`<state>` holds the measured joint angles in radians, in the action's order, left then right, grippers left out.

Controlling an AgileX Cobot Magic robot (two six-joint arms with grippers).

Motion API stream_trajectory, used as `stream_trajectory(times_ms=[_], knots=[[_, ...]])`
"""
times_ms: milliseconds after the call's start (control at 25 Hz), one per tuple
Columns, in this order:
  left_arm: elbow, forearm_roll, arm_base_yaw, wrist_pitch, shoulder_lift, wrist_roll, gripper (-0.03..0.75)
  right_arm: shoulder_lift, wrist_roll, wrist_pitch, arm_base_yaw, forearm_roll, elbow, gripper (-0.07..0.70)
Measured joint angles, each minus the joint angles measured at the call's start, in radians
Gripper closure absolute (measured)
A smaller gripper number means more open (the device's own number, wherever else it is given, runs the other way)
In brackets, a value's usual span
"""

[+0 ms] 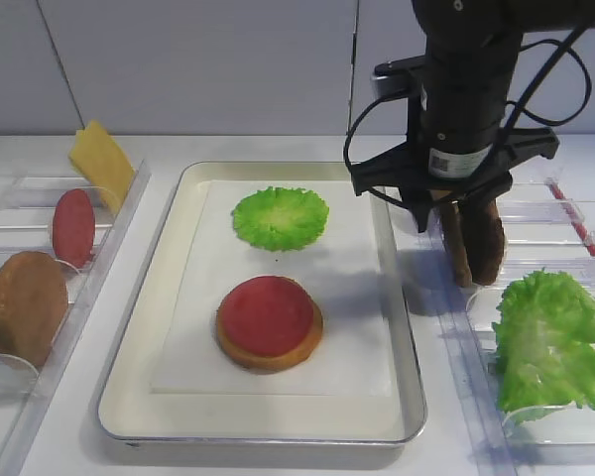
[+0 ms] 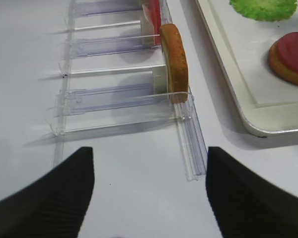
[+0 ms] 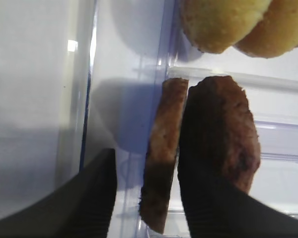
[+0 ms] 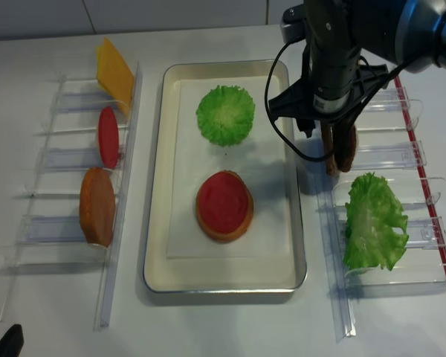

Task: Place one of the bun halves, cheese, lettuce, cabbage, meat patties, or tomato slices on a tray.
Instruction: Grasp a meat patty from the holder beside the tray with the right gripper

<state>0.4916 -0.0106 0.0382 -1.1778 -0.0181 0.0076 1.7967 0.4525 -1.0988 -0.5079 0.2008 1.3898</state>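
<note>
The right gripper takes hold of the thinner meat patty by its flat sides next, to top the tomato slice on the tray (image 4: 224, 203).
Two dark meat patties (image 1: 484, 243) stand on edge in the right-hand clear rack. My right gripper (image 1: 446, 220) hangs over them, open, and straddles the nearer, thinner patty (image 3: 161, 148). One finger (image 3: 203, 188) stands between the two patties. The other finger (image 3: 92, 198) is still apart from the patty. On the tray (image 1: 258, 436) lie a round cabbage leaf (image 1: 280, 216) and a bun half (image 1: 278, 359) with a tomato slice (image 1: 266, 314) on top. My left gripper (image 2: 149, 158) is open over bare table, with nothing between its fingers.
The left rack (image 4: 108, 297) holds a cheese slice (image 1: 101, 159), a tomato slice (image 1: 72, 226) and a bun half (image 1: 25, 302). A big lettuce leaf (image 1: 550, 337) fills the right rack's front slot. Two buns (image 3: 223, 20) sit beyond the patties.
</note>
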Motion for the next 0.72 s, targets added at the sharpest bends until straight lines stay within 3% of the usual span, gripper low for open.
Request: stream_trajectory(times_ms=[440,720], knots=[[0.000,0.000,0.000,0.000,0.000,0.000,0.249,0.000,0.012,-0.014,0.000,0.020,0.000,0.493],[0.000,0.000,0.000,0.000,0.000,0.000,0.249,0.000,0.020,-0.030,0.000,0.041,0.002,0.493]])
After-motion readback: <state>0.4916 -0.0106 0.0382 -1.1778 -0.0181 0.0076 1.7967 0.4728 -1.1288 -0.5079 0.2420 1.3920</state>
